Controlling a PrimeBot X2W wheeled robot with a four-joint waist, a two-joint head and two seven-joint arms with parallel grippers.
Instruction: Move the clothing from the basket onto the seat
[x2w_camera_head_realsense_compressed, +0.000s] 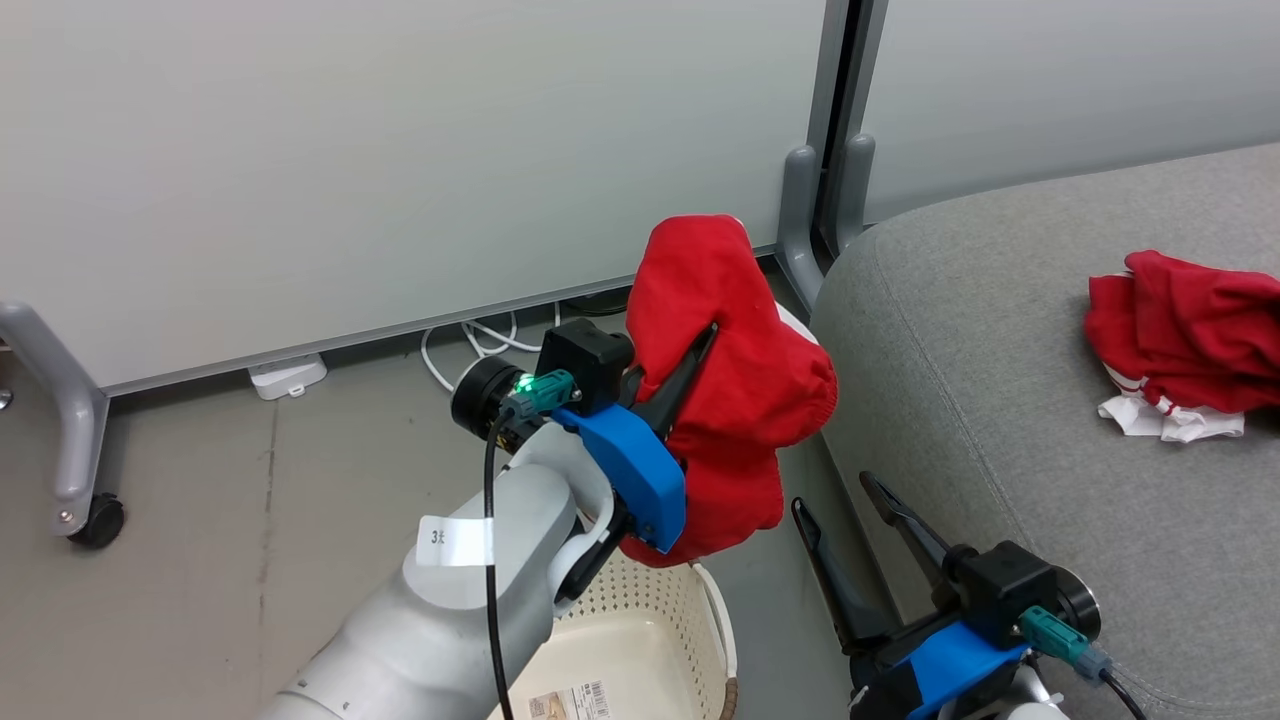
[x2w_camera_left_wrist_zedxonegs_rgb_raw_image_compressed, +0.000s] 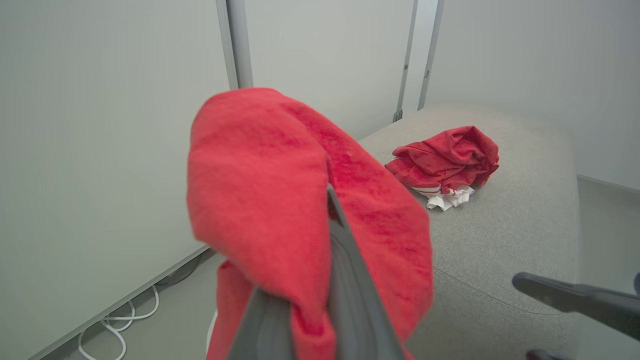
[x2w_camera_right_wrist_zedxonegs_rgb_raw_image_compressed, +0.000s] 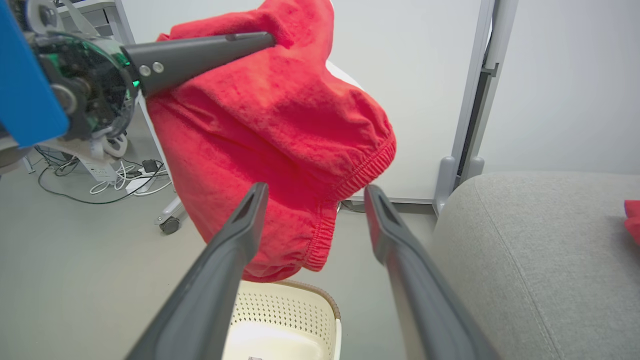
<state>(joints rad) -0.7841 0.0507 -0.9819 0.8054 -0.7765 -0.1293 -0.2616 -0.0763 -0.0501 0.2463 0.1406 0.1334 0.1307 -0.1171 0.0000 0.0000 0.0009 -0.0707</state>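
My right gripper needs to carry the red garment above the basket onto the seat (x2w_camera_head_realsense_compressed: 1000, 400), so it should next grab the garment by its middle, close to my left gripper's fingertips.
My left gripper (x2w_camera_head_realsense_compressed: 705, 340) is shut on a red garment (x2w_camera_head_realsense_compressed: 730, 390), which hangs draped over its fingers above the cream basket (x2w_camera_head_realsense_compressed: 640, 640). From the left wrist the same garment (x2w_camera_left_wrist_zedxonegs_rgb_raw_image_compressed: 280, 200) wraps the fingers (x2w_camera_left_wrist_zedxonegs_rgb_raw_image_compressed: 350, 280). A second red garment with white trim (x2w_camera_head_realsense_compressed: 1185, 345) lies crumpled on the grey seat (x2w_camera_head_realsense_compressed: 1000, 400), also seen as a red heap (x2w_camera_left_wrist_zedxonegs_rgb_raw_image_compressed: 445, 160) from the left wrist. My right gripper (x2w_camera_head_realsense_compressed: 835, 490) is open and holds nothing, low beside the seat's edge. Its fingers (x2w_camera_right_wrist_zedxonegs_rgb_raw_image_compressed: 235, 240) frame the hanging garment (x2w_camera_right_wrist_zedxonegs_rgb_raw_image_compressed: 280, 125) and the basket (x2w_camera_right_wrist_zedxonegs_rgb_raw_image_compressed: 285, 320).
A pale partition wall (x2w_camera_head_realsense_compressed: 400, 150) with a grey post (x2w_camera_head_realsense_compressed: 830, 150) stands behind. White cables (x2w_camera_head_realsense_compressed: 480, 345) and a white box (x2w_camera_head_realsense_compressed: 288, 376) lie on the floor at its foot. A castor leg (x2w_camera_head_realsense_compressed: 80, 470) stands at the left.
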